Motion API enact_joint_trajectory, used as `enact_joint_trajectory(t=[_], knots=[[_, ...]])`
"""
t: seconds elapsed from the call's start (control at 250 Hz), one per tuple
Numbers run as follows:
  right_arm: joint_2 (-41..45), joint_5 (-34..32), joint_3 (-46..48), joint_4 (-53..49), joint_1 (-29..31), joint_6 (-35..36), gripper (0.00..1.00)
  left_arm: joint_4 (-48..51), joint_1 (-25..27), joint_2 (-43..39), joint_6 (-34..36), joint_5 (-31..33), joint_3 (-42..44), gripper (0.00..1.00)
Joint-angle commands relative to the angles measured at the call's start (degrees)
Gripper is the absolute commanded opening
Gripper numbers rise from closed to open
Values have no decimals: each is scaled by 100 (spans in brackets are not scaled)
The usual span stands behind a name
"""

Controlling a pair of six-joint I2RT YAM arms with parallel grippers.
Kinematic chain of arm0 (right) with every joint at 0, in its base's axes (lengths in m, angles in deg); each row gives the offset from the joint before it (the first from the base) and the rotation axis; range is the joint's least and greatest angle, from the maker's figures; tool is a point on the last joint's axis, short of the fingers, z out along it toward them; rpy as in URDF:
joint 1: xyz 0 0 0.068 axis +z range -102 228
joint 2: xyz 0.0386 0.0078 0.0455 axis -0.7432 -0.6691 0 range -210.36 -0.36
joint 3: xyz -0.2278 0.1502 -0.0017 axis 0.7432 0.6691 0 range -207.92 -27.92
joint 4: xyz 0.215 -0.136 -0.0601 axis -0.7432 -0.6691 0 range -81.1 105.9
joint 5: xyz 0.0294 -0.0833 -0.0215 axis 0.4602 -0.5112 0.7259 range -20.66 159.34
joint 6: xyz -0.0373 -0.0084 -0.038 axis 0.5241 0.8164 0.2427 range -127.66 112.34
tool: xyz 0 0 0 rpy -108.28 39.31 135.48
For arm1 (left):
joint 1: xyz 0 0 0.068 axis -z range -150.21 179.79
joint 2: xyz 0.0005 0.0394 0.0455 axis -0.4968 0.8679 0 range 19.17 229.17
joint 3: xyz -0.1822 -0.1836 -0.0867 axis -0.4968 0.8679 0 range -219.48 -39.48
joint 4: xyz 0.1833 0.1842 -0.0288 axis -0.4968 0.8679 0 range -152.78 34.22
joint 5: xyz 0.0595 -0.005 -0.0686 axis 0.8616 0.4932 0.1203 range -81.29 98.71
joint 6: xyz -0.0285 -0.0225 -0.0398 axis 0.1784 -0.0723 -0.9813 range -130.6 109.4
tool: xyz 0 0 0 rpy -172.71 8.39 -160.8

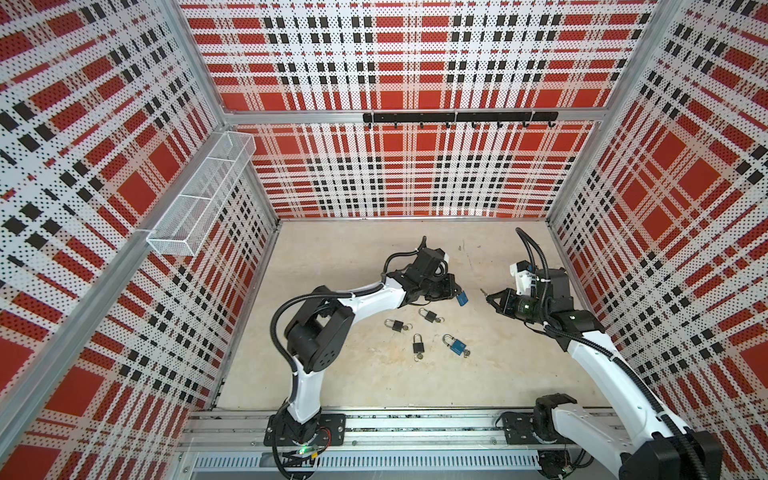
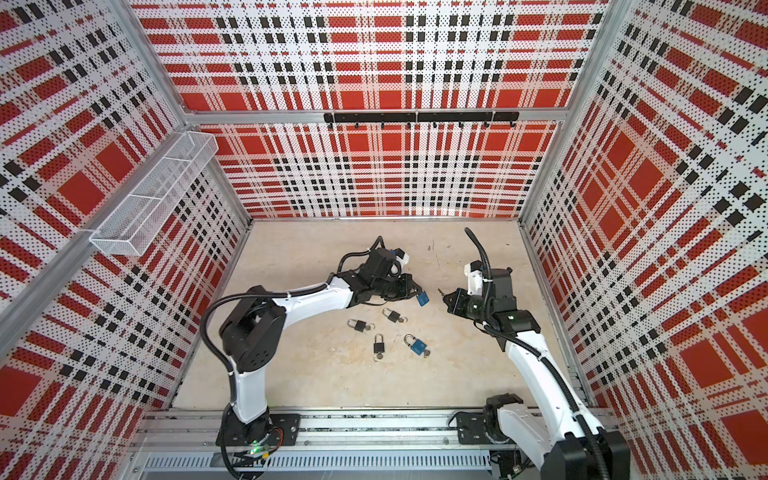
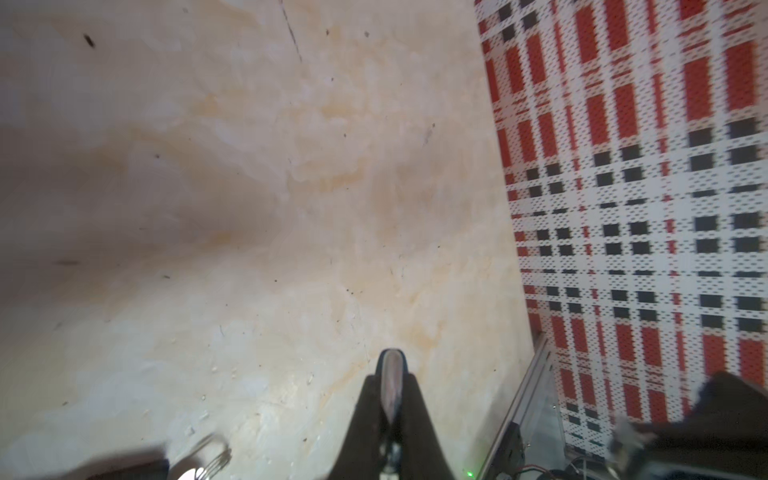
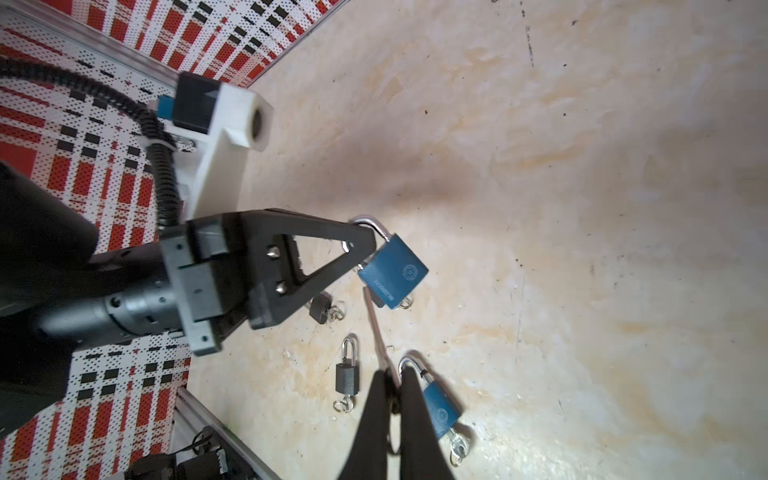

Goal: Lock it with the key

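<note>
My left gripper should keep holding for now, because the padlock hangs by its shackle (image 3: 392, 370) above the table and would fall there if I opened now. I should lower the gripper about 9 cm and move it about 2 cm outward first, then let go of the padlock.
My left gripper (image 1: 453, 291) is shut on the silver shackle (image 3: 392, 370) of a blue padlock (image 1: 461, 298), which hangs above the floor, body tilted down; the right wrist view shows this padlock (image 4: 392, 272) too. To its right, my right gripper (image 1: 491, 297) is shut on a small key (image 1: 483, 292) whose blade points left at the padlock. In the right wrist view the key (image 4: 375, 328) sticks out past the shut gripper (image 4: 390, 376), its tip near the padlock's bottom end. In both top views a short gap separates key and padlock.
On the floor below lie three black padlocks (image 1: 395, 325) (image 1: 430, 316) (image 1: 417, 347) and a second blue padlock (image 1: 456, 345), each with a key in it. A wire basket (image 1: 199, 195) hangs on the left wall, a hook rail (image 1: 459, 117) on the back wall.
</note>
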Motion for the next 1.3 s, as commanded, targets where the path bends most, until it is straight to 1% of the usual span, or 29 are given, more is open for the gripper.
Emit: enact_joint_trajectory(t=[0.0, 0.092, 0.284, 0.496, 0.72, 0.772, 0.824, 0.916, 0.996, 1.176, 1.237, 1.297], knots=[[131, -253, 149, -18, -103, 178, 0, 366, 140, 408, 166, 142, -575, 0], [140, -270, 260, -2, -190, 131, 0, 619, 176, 768, 217, 236, -968, 0], [42, -194, 411, 132, -311, 85, 0, 709, 201, 1311, 105, 229, -1455, 0], [-83, -163, 394, 191, -337, 117, 0, 718, 219, 1590, 17, 317, -1608, 0], [-324, -89, 415, 380, -337, 58, 0, 802, 218, 1628, -46, 503, -1558, 0], [-385, -92, 420, 429, -337, 40, 0, 824, 214, 1606, -46, 537, -1539, 4], [-468, -77, 420, 471, -338, 27, 0, 828, 200, 1567, -73, 584, -1495, 17], [-620, -84, 412, 515, -337, 26, 0, 794, 192, 1475, -90, 670, -1390, 26], [-741, -78, 394, 577, -334, 44, 0, 759, 167, 1398, -83, 716, -1293, 27], [-973, -102, 367, 776, -337, -39, 0, 698, 87, 1225, -110, 786, -1076, 33], [-1060, -125, 356, 854, -328, -76, 0, 675, 61, 1140, -112, 833, -975, 37], [-1170, -135, 351, 967, -311, -106, 0, 632, 34, 1043, -111, 887, -852, 38]])
